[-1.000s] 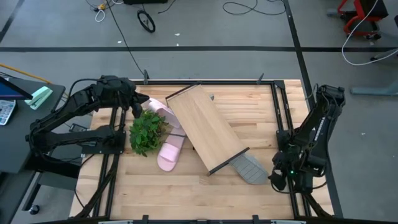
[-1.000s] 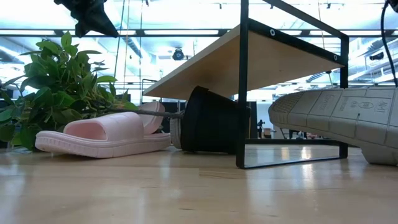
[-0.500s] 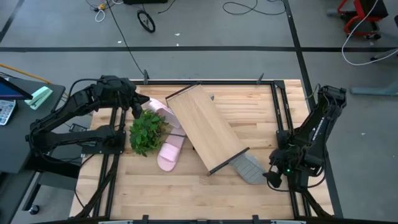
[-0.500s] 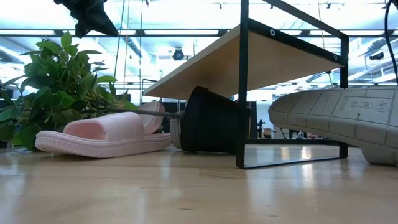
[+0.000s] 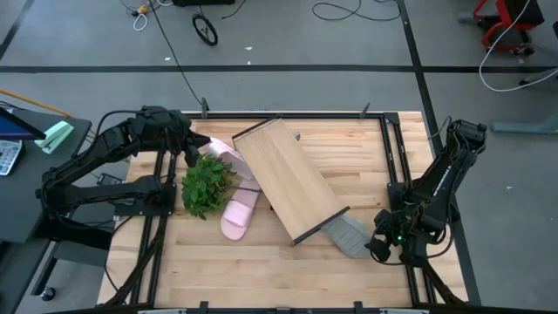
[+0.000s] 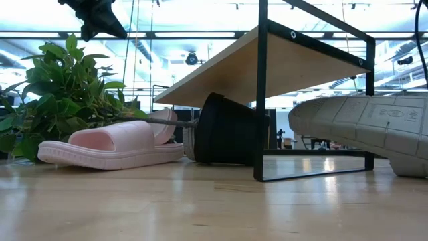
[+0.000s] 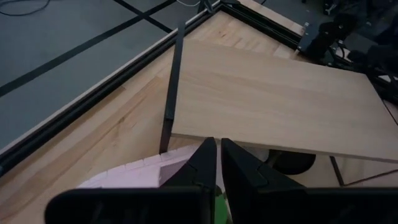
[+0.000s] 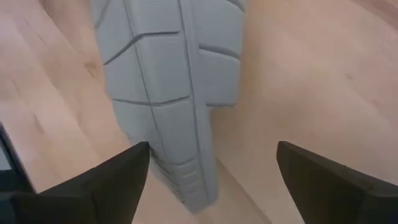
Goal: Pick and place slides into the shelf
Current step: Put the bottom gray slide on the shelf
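My right gripper grabs the uncovered sole end of the grey slide [image 5: 347, 235] next. The slide then goes into the shelf [image 5: 288, 179].
The shelf [image 5: 288, 179], a light-wood board with dark end frames, lies slantwise across the table. A grey slide [image 5: 347, 235] lies sole-up by the shelf's near right end, its far part under the board. Two pink slides lie left of the shelf, one [image 5: 237, 218] nearer and one [image 5: 228, 157] farther. My right gripper [image 5: 375, 249] is open, low over the grey slide's near end [image 8: 186, 180], one finger on either side. My left gripper [image 5: 193, 144] is shut and hangs above the farther pink slide [image 7: 143, 177], touching nothing. My right gripper comes at the grey slide's near end from above, slanting in from the table's right. The sole [image 8: 174, 81] faces up between the spread fingers. One finger [image 8: 118, 177] stands close beside the slide's edge. I cannot tell whether it touches.
A green leafy plant [image 5: 205, 185] lies left of the pink slides, and its black pot [image 6: 224, 130] lies on its side under the shelf's board. Bare wooden tabletop [image 5: 261, 270] runs along the near edge. A dark metal frame [image 5: 405, 148] borders the table.
My right gripper has sunk and gone toward the table's left, closing on the grey slide's near end, still open. In the low view the grey slide's sole has shifted slightly.
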